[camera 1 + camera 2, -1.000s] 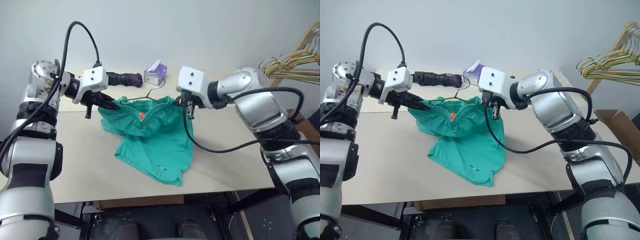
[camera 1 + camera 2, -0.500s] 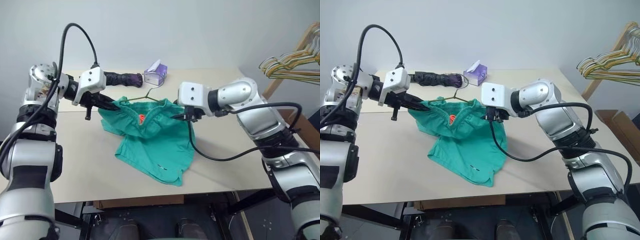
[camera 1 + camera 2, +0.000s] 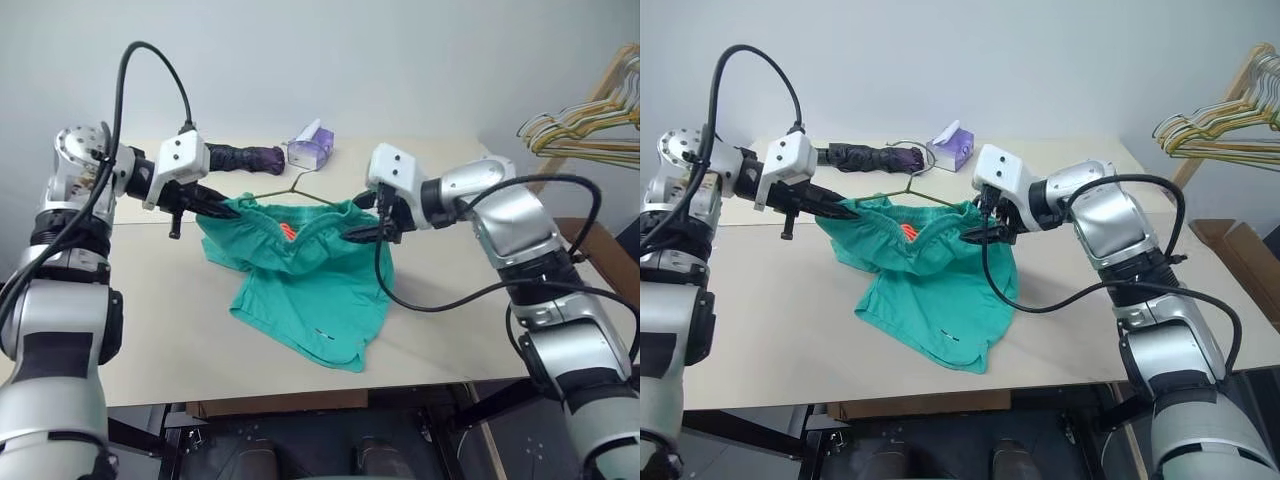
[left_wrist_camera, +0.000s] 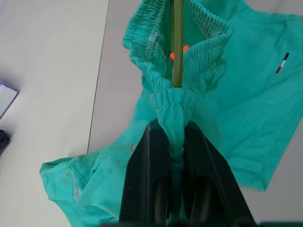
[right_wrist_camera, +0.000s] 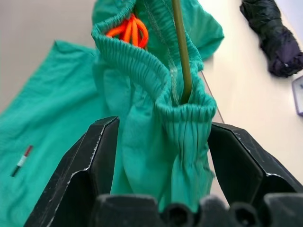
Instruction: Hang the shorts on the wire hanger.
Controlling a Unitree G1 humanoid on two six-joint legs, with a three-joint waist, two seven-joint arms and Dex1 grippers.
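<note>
My right gripper is going to hang the shorts on the wire hanger (image 3: 297, 188), so next it will pinch the shorts by their gathered waistband around the wire's end (image 3: 355, 220).
The teal-green shorts (image 3: 305, 285) hang from their gathered waistband above the table, legs trailing onto the tabletop, an orange drawstring (image 3: 287, 231) showing inside. The thin wire hanger (image 3: 297, 188) runs inside the waistband, its hook poking out behind. My left gripper (image 3: 228, 208) is shut on the waistband's left end, the wire (image 4: 177, 42) running away from between its fingers. My right gripper (image 3: 362, 228) is open at the right end. Its fingers (image 5: 90, 165) stand on either side of the bunched waistband (image 5: 184, 123), where the wire (image 5: 182, 56) enters the fabric.
A purple tissue box (image 3: 310, 150) and a dark rolled bundle (image 3: 245, 157) lie at the table's back edge behind the shorts. A bunch of coloured hangers (image 3: 585, 120) hangs on a wooden rack to the right. A cardboard box (image 3: 1230, 245) stands on the floor at right.
My right gripper has opened, letting go of the waistband's right end, and its wrist has rolled. The left gripper keeps its hold and has not moved.
</note>
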